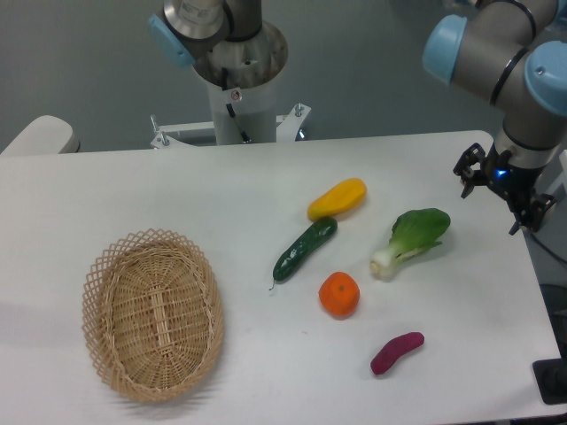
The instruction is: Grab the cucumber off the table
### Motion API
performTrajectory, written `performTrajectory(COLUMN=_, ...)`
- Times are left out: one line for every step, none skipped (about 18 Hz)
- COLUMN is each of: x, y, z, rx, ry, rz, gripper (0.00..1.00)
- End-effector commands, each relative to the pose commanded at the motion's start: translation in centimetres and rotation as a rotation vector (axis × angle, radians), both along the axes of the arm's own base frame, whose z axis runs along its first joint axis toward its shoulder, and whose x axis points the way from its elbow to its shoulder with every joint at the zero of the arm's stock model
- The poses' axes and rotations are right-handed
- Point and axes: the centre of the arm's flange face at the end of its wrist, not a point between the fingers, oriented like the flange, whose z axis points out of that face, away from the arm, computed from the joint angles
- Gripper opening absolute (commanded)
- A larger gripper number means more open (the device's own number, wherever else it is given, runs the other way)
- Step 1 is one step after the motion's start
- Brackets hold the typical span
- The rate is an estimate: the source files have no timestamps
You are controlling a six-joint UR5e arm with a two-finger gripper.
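Observation:
I need to take hold of the cucumber next by its rounded end (pixel 327 227), opposite the thin stem tip (pixel 276 278), to pick it up.
The cucumber (pixel 304 250) is slim, dark green and glossy. It lies diagonally near the middle of the white table (pixel 115 195), its thin stem tip pointing to the lower left. Its upper end almost touches the yellow fruit (pixel 337 198). My gripper (pixel 499 197) hangs over the table's far right edge, well to the right of the cucumber and beyond the bok choy. Its black fingers (pixel 467 170) are spread apart with nothing between them.
A bok choy (pixel 411 239) lies right of the cucumber. An orange (pixel 339 295) sits just below it. A purple sweet potato (pixel 396 352) lies near the front right. A wicker basket (pixel 152 313) stands at the front left. The arm's base (pixel 239 80) stands behind the table.

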Motion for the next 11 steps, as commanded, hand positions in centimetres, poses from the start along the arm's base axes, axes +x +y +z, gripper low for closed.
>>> performTrajectory(x=0.1, y=0.1, z=-0.1, rx=-0.001, ry=-0.001, rz=-0.003, gripper=1.00)
performTrajectory(x=0.2, y=0.1, z=-0.3, rx=0.002, ry=-0.007, rz=-0.003, gripper=1.00)
performTrajectory(x=0.2, y=0.0, z=-0.3, rx=0.003, ry=-0.007, rz=0.000, gripper=1.00)
performTrajectory(x=0.2, y=0.1, z=-0.2, rx=0.003, ry=-0.006, rz=-0.002, gripper=1.00)
performTrajectory(x=0.3, y=0.2, z=-0.3, rx=0.003, ry=-0.006, rz=-0.003, gripper=1.00)
performTrajectory(x=0.4, y=0.3, z=-0.5, rx=0.002, ry=-0.009, rz=-0.007, gripper=1.00)
performTrajectory(x=0.5, y=0.3, z=-0.6, rx=0.001, ry=-0.012, rz=-0.007, gripper=1.00)
performTrajectory(x=0.6, y=0.4, z=-0.8, rx=0.000, ry=-0.016, rz=-0.005, gripper=1.00)
performTrajectory(x=0.8, y=0.4, z=-1.1, rx=-0.001, ry=-0.019, rz=-0.002, gripper=1.00)
performTrajectory(x=1.2, y=0.4, z=-1.5, rx=-0.003, ry=-0.028, rz=0.004, gripper=1.00)
performTrajectory(x=1.8, y=0.4, z=-2.2, rx=-0.006, ry=-0.042, rz=0.004, gripper=1.00)
